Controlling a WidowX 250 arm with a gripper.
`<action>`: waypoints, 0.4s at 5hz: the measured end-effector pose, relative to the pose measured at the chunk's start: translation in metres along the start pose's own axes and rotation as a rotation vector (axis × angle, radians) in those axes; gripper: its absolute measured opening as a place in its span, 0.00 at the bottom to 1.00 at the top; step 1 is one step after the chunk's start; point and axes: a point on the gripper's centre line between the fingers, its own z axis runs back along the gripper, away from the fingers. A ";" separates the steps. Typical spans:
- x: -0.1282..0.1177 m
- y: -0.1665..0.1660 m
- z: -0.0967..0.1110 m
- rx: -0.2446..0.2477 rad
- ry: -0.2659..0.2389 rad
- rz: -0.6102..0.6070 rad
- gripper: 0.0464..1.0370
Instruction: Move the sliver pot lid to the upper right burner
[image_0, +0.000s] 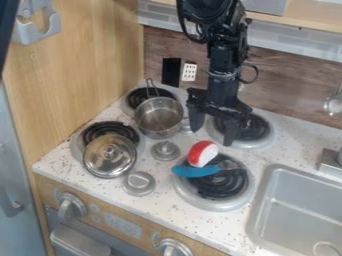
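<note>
The gripper needs to pick up the silver pot lid (110, 156) by its knob next, and that is for moving it to the back burner nearest the sink.
My gripper (212, 136) hangs over the back of the stove with its two fingers spread, nothing between them. It is at the left part of the upper right burner (255, 131), whose left side it partly covers. The silver pot lid (110, 156) rests at a tilt on the front of the lower left burner (75, 145), knob up, well to the left of and nearer the camera than the gripper.
A metal pot (159, 119) stands by the upper left burner (139, 95). On the lower right burner (217, 204) lie a red and white object (202, 153) and a blue-handled utensil (194, 171). Grey knobs (165, 150) sit mid-stove; a sink (297, 200) is at right.
</note>
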 end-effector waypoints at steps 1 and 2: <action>-0.010 0.001 -0.018 -0.004 0.054 0.010 0.96; -0.016 0.010 -0.024 -0.008 0.068 0.061 0.96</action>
